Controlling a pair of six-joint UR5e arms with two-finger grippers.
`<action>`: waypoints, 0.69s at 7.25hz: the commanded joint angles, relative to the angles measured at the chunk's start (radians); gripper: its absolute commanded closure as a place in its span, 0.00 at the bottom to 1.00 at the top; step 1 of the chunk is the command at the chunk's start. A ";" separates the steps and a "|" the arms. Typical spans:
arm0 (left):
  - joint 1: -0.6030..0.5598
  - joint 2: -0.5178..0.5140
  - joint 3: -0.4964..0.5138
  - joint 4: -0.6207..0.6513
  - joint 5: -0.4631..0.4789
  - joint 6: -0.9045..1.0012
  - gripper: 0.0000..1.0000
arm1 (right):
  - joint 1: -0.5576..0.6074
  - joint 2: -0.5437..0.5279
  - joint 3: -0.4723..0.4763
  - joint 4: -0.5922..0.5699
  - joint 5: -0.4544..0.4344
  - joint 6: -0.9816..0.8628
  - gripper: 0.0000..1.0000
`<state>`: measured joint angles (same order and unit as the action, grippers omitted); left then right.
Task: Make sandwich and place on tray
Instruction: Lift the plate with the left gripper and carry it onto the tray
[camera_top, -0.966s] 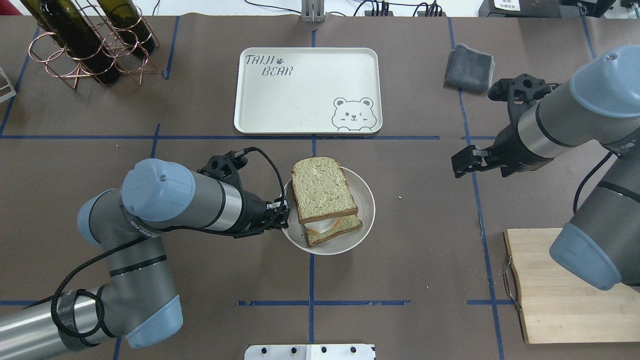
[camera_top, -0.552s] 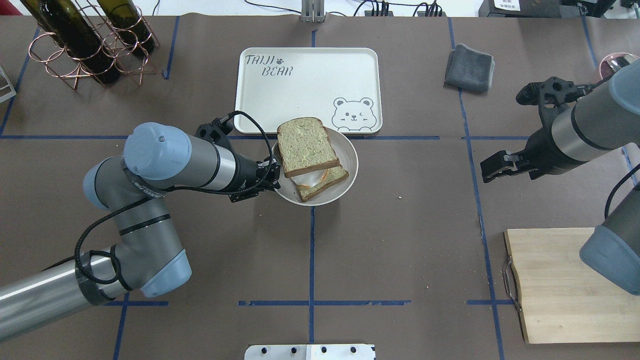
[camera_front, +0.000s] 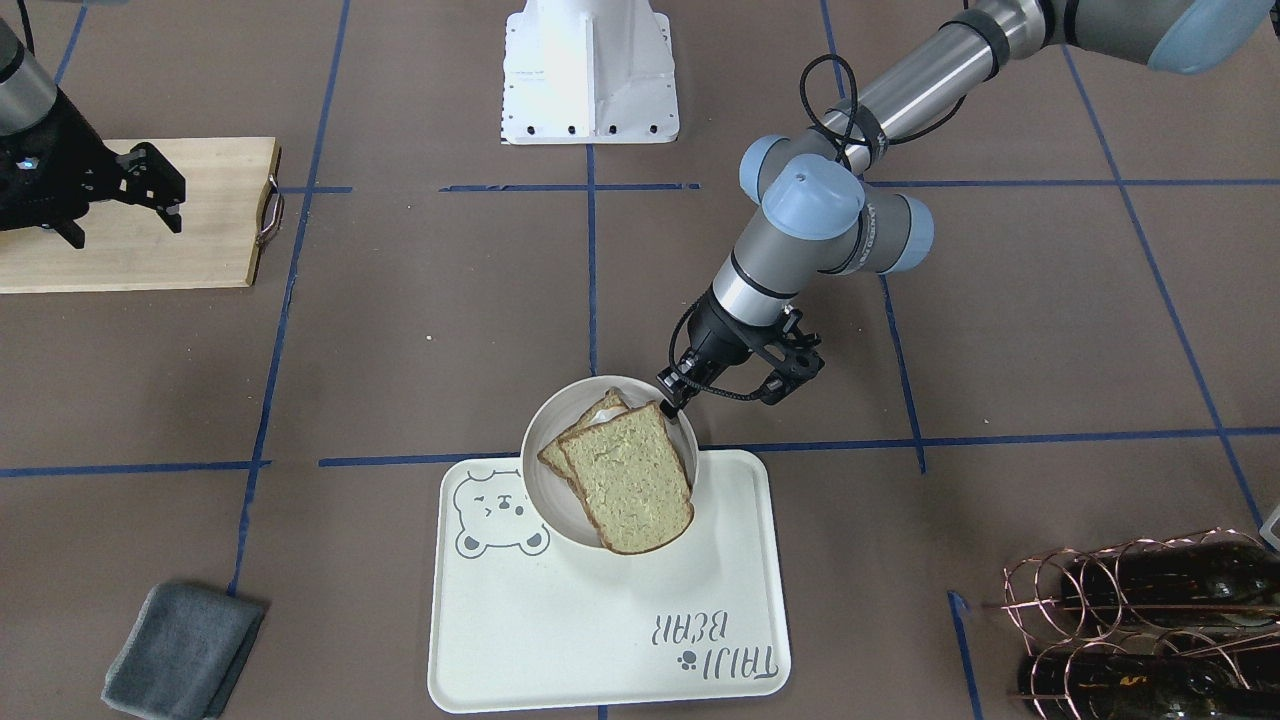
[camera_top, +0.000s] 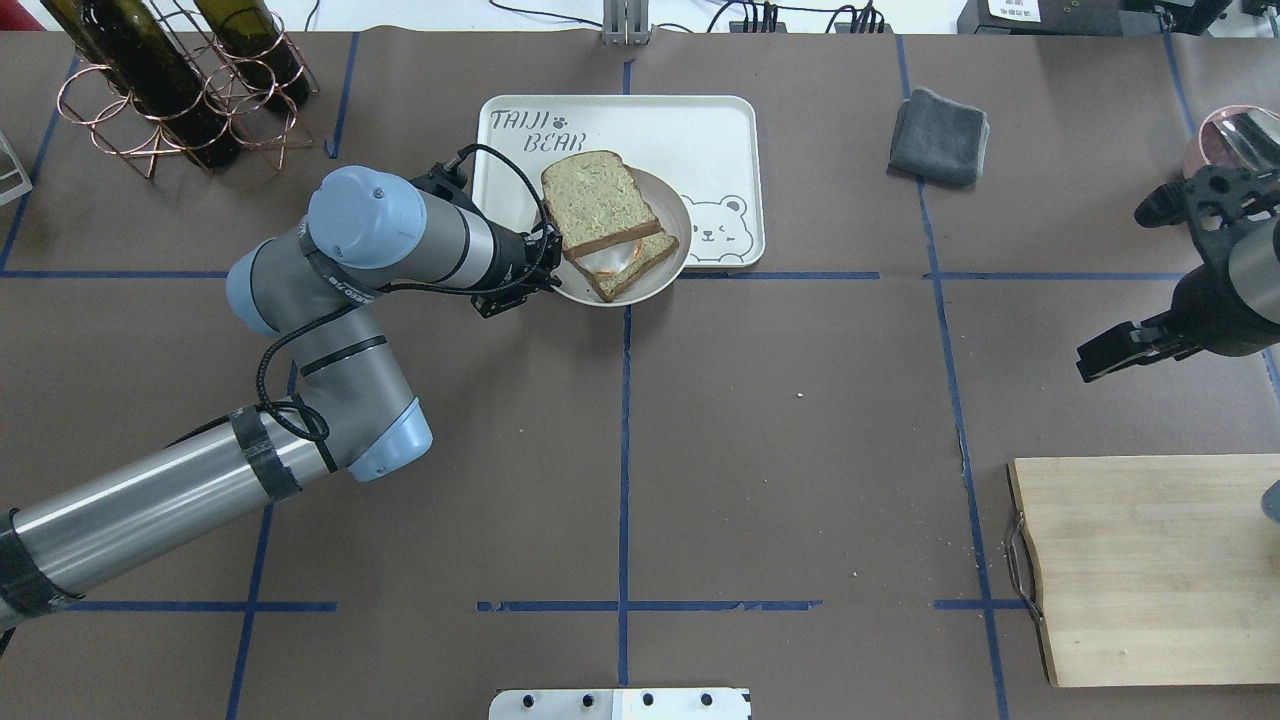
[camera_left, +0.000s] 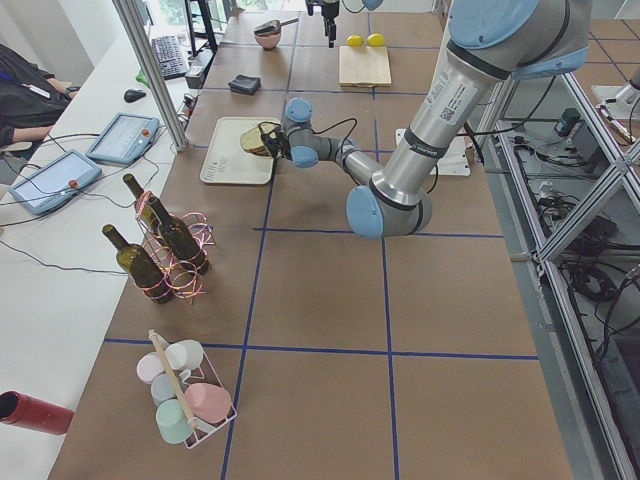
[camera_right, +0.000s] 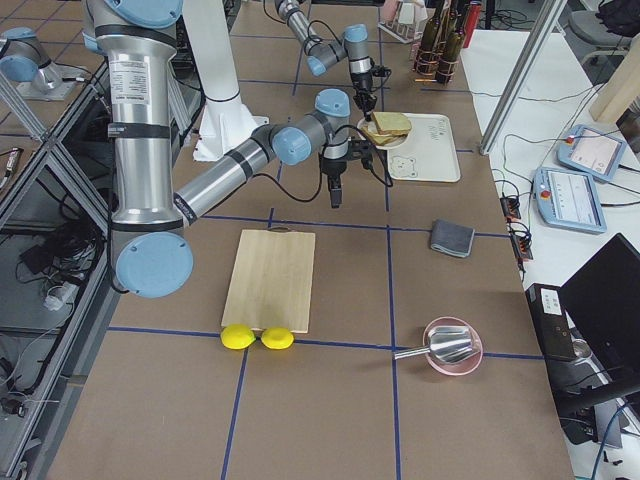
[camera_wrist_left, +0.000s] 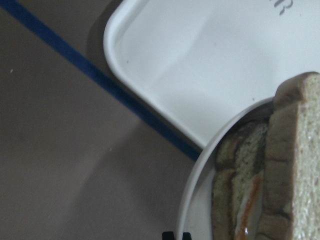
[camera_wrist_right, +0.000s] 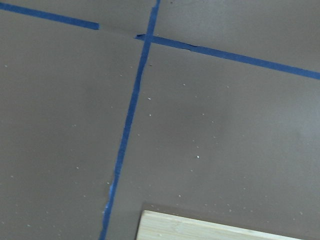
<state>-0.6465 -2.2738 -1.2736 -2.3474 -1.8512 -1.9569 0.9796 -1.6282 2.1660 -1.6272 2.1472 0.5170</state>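
The dish sticks out past the tray's edge (camera_front: 727, 454) at my left gripper's fingers. My left gripper should keep holding the dish (camera_front: 540, 440) and move it about 6 cm farther in over the tray and about 3 cm down, so that it rests inside the tray, before letting go.
The sandwich (camera_top: 595, 205), two brown-crusted slices with egg between, lies in the round white dish (camera_top: 672, 268). My left gripper (camera_top: 548, 268) is shut on the dish's left rim and holds it over the near edge of the cream tray (camera_top: 700, 140), partly covering the bear drawing. In the front-facing view the gripper (camera_front: 672, 400) pinches the dish (camera_front: 540, 440) over the tray (camera_front: 600, 640). The left wrist view shows the dish rim (camera_wrist_left: 195, 200), the sandwich (camera_wrist_left: 295, 165) and the tray corner (camera_wrist_left: 200, 65). My right gripper (camera_top: 1095, 362) is open and empty at the far right.
A grey cloth (camera_top: 938, 135) lies right of the tray. A wooden cutting board (camera_top: 1140, 570) sits at the near right, with two lemons (camera_right: 258, 338) beside it. A copper rack of wine bottles (camera_top: 180, 80) stands at the far left. A pink bowl (camera_top: 1230, 135) is at the far right.
My left gripper has carried the dish with the sandwich from the table's middle away from me, onto the tray's near edge. My right arm has drawn back to the right.
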 joint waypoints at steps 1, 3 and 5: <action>-0.015 -0.071 0.138 -0.064 0.044 -0.040 1.00 | 0.114 -0.039 -0.049 0.000 0.071 -0.177 0.00; -0.015 -0.116 0.238 -0.116 0.070 -0.066 1.00 | 0.132 -0.041 -0.069 0.000 0.080 -0.193 0.00; -0.013 -0.144 0.281 -0.118 0.095 -0.068 1.00 | 0.148 -0.044 -0.071 -0.002 0.079 -0.192 0.00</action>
<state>-0.6603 -2.3983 -1.0251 -2.4610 -1.7705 -2.0222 1.1151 -1.6693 2.0974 -1.6279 2.2260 0.3261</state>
